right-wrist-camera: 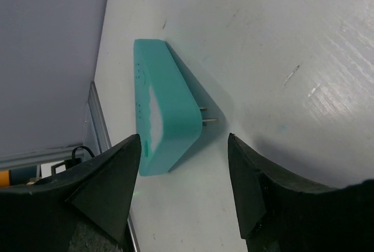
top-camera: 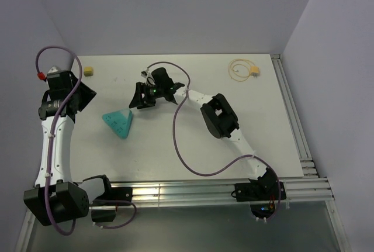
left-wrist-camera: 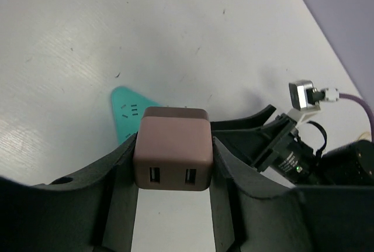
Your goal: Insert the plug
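Observation:
The robot's right gripper needs to grab the corner of the teal block next to the block's prongs, across the block's thickness. The block's side with the holes then stays free for the charger to be inserted.
The yellow plug [top-camera: 255, 72] lies at the far right of the table on the end of its pale-yellow looped cable [top-camera: 238, 68], far from both grippers. My left gripper [top-camera: 83, 96] is shut on a brown two-port USB charger block [left-wrist-camera: 172, 155], held above the table [left-wrist-camera: 175, 41]. My right gripper [top-camera: 142, 96] is open and empty at the table's middle. In the right wrist view it [right-wrist-camera: 184, 141] hangs just short of the teal wedge-shaped block [right-wrist-camera: 166, 109], whose two metal prongs point along the table. The teal block [top-camera: 118, 123] lies between the two grippers.
A small yellow cube [top-camera: 89, 71] sits at the far left near the back wall. The teal block also shows behind the charger in the left wrist view [left-wrist-camera: 125, 111]. Metal rails [top-camera: 292, 117] run along the right and near edges. A purple cable [top-camera: 178, 141] trails from the right arm.

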### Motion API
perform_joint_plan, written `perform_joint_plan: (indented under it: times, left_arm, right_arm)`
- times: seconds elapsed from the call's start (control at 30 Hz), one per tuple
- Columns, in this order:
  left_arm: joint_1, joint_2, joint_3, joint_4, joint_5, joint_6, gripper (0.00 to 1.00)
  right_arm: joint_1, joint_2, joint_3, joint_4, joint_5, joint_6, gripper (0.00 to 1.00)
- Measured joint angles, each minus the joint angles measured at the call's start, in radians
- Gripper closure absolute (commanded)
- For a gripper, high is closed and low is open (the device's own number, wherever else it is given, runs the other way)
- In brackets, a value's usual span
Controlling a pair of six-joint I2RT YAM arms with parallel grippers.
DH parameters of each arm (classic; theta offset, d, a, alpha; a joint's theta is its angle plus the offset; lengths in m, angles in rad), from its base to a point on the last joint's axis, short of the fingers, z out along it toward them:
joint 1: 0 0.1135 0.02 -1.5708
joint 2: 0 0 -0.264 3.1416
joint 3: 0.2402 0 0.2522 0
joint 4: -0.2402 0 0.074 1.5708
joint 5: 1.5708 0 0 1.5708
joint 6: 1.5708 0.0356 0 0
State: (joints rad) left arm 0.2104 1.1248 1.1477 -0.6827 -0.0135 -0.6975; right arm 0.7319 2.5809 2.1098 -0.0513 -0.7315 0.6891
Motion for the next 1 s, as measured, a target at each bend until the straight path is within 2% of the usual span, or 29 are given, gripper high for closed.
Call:
perform_joint_plan:
  times: [0.23,0.8,1.0]
  left_arm:
    - [-0.059,0.014,0.000,0.003,-0.013,0.052,1.00]
    - [-0.081,0.014,0.000,0.005,-0.029,0.113,1.00]
    - [-0.092,0.014,0.000,0.005,-0.009,0.153,1.00]
  right_arm:
    - [0.018,0.032,0.005,0.001,-0.003,0.032,0.36]
    - [0.043,0.086,0.054,0.060,-0.023,0.106,0.41]
    - [0.045,0.093,0.058,0.060,-0.028,0.126,0.46]
